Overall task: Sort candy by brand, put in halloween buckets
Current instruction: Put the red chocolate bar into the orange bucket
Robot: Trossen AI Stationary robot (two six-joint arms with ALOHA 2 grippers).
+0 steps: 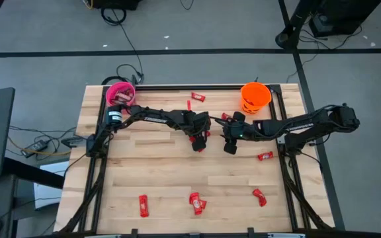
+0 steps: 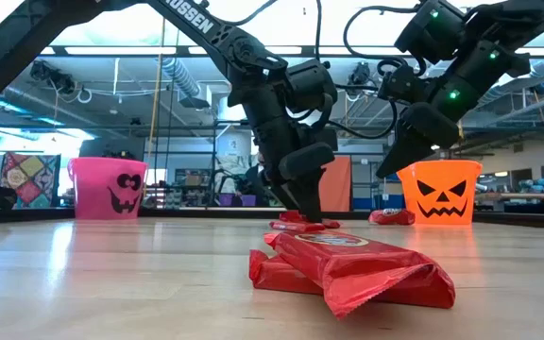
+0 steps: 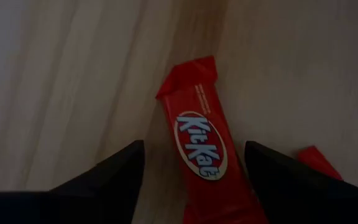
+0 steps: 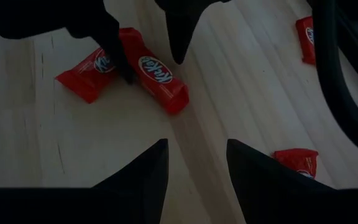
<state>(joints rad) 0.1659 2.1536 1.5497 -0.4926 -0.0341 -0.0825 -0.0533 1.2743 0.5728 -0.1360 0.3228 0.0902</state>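
Observation:
The right gripper will next grab the red Kit Kat to sort it into the orange bucket, picking it up by the body of the bar.
Only red-wrapped candy shows on the table. My left gripper [image 3: 194,149] is open and points down at mid-table. Its fingers stand on either side of one red Kit Kat bar [image 3: 201,146] that lies flat on the wood, with a gap on each side. A second red bar [image 4: 89,74] lies right beside it. My right gripper [image 4: 196,146] is open and hovers above the table just right of the left one [image 1: 230,142], holding nothing. The pink bucket [image 1: 120,94] stands at the far left corner and the orange bucket [image 1: 254,97] at the far right.
Loose red bars [image 1: 225,117] [image 1: 264,156] lie at the far edge [image 1: 197,97], near the orange bucket, right of the grippers and along the near edge [image 1: 143,205] [image 1: 197,201] [image 1: 260,197]. The two grippers stand close together. Bare wood lies between them and the near bars.

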